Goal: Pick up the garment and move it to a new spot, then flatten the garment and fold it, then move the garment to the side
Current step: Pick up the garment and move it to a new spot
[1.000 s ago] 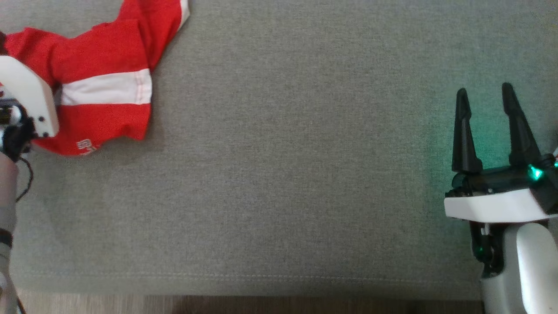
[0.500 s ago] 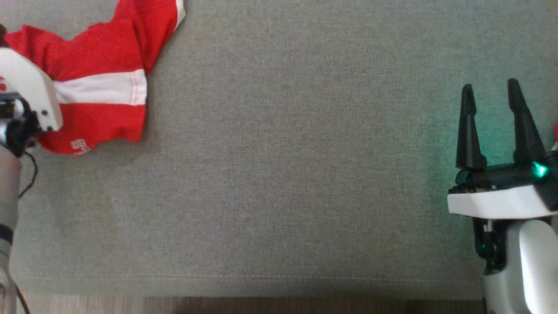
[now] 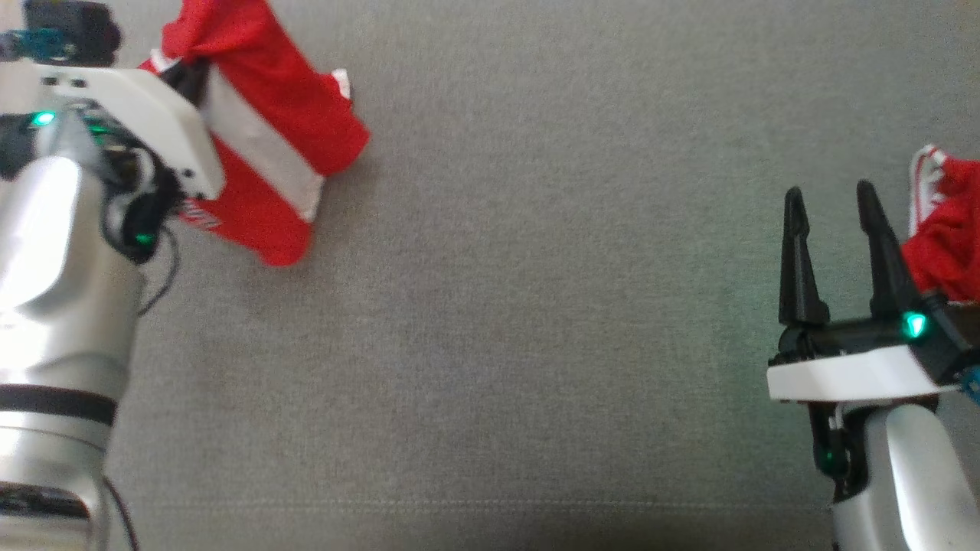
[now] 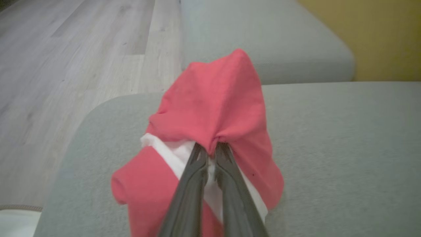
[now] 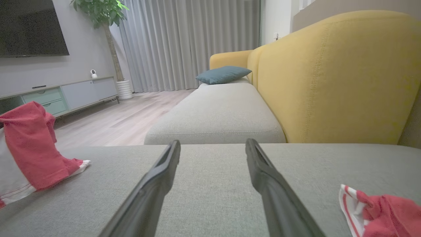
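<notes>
Next, my right gripper grips the hem edge at the end of its white stripe (image 3: 310,196) to flatten the garment (image 3: 276,130).
The garment (image 3: 276,130) is a pair of red shorts with a broad white stripe. It hangs bunched from my left gripper (image 3: 180,70) at the upper left of the head view, its lower end trailing toward the grey sofa cushion (image 3: 536,306). In the left wrist view my left gripper (image 4: 210,148) is shut on a fold of the garment (image 4: 217,98), which drapes over both fingers. In the right wrist view the garment (image 5: 29,148) hangs at the far left. My right gripper (image 3: 831,190) stands open over bare cushion at the lower right, nothing between its fingers (image 5: 154,184).
A second red-and-white cloth (image 3: 945,229) lies crumpled right of my right gripper, seen again as a cloth (image 5: 384,210) on the cushion. A yellow backrest (image 5: 329,82) runs behind the seat. Wooden floor (image 4: 65,65) lies beyond the cushion's rounded edge. A blue pillow (image 5: 223,74) sits farther along.
My left gripper has shut on the garment and lifted it off the cushion, carrying it up and rightward. The head camera has shifted, bringing the second red cloth into view. The right gripper stays open.
</notes>
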Tool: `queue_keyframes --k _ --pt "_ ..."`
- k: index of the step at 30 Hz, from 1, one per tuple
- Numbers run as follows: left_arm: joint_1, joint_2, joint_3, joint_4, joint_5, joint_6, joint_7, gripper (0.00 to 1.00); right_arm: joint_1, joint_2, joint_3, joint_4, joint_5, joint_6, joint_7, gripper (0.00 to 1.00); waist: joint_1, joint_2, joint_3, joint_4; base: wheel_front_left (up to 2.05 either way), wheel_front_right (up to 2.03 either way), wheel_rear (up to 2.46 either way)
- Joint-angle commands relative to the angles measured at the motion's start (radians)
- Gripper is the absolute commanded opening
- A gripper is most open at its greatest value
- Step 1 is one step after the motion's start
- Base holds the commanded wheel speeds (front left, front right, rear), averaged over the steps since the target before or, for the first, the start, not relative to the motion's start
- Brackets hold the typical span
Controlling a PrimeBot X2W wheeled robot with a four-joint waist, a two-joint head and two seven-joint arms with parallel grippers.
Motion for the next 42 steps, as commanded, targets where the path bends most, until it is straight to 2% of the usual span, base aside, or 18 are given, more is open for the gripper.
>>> queue_keyframes --k 1,4,10,14,17,22,28,29,30,36,42 --pt "-0.022 0.03 0.023 -0.05 -0.009 0.001 -0.012 0.0 0.004 -0.004 0.024 -0.022 0.009 0.007 -0.014 1.0 0.0 0.0 -0.045 -0.018 0.0 0.0 0.0" --pt "-0.003 -0.006 0.02 -0.111 -0.025 0.01 -0.015 0.0 0.016 -0.004 0.029 -0.004 0.022 0.007 -0.021 1.0 0.0 0.0 -0.081 -0.038 0.0 0.0 0.0" --pt "0.048 -0.112 0.019 -0.257 -0.067 0.07 -0.018 0.0 0.026 -0.004 0.04 0.019 0.043 0.007 -0.033 1.0 0.0 0.0 -0.132 -0.088 0.0 0.0 0.0" --pt "0.091 -0.193 -0.012 -0.346 -0.062 0.126 -0.033 0.0 0.027 -0.004 0.049 0.021 0.043 0.007 -0.037 1.0 0.0 0.0 -0.138 -0.125 0.0 0.0 0.0" --pt "0.123 -0.225 -0.056 -0.378 -0.021 0.183 -0.055 0.0 0.022 -0.004 0.052 0.019 0.043 0.007 -0.039 1.0 0.0 0.0 -0.135 -0.154 0.0 0.0 0.0" --pt "0.202 -0.251 -0.143 -0.342 0.057 0.274 -0.112 0.0 0.014 -0.004 0.074 0.022 0.05 0.007 -0.042 1.0 0.0 0.0 -0.123 -0.21 0.0 0.0 0.0" --pt "0.267 -0.265 -0.246 -0.178 0.111 0.326 -0.181 0.0 0.008 -0.004 0.094 0.028 0.053 0.007 -0.045 1.0 0.0 0.0 -0.106 -0.253 0.0 0.0 0.0" --pt "0.27 -0.266 -0.261 -0.148 0.115 0.331 -0.19 0.47 0.007 -0.004 0.095 0.029 0.054 0.007 -0.045 1.0 0.0 0.0 -0.104 -0.255 0.0 0.0 0.0" --pt "0.271 -0.267 -0.278 -0.122 0.12 0.335 -0.199 1.0 0.006 -0.004 0.096 0.029 0.054 0.007 -0.046 1.0 0.0 0.0 -0.102 -0.257 0.0 0.0 0.0" --pt "0.261 -0.269 -0.327 -0.08 0.051 0.341 -0.272 1.0 0.017 -0.004 0.095 0.039 0.051 0.007 -0.047 1.0 0.0 0.0 -0.106 -0.23 0.0 0.0 0.0" --pt "0.243 -0.267 -0.308 -0.086 0.017 0.349 -0.353 1.0 0.039 -0.004 0.087 0.052 0.042 0.007 -0.048 1.0 0.0 0.0 -0.14 -0.168 0.0 0.0 0.0"
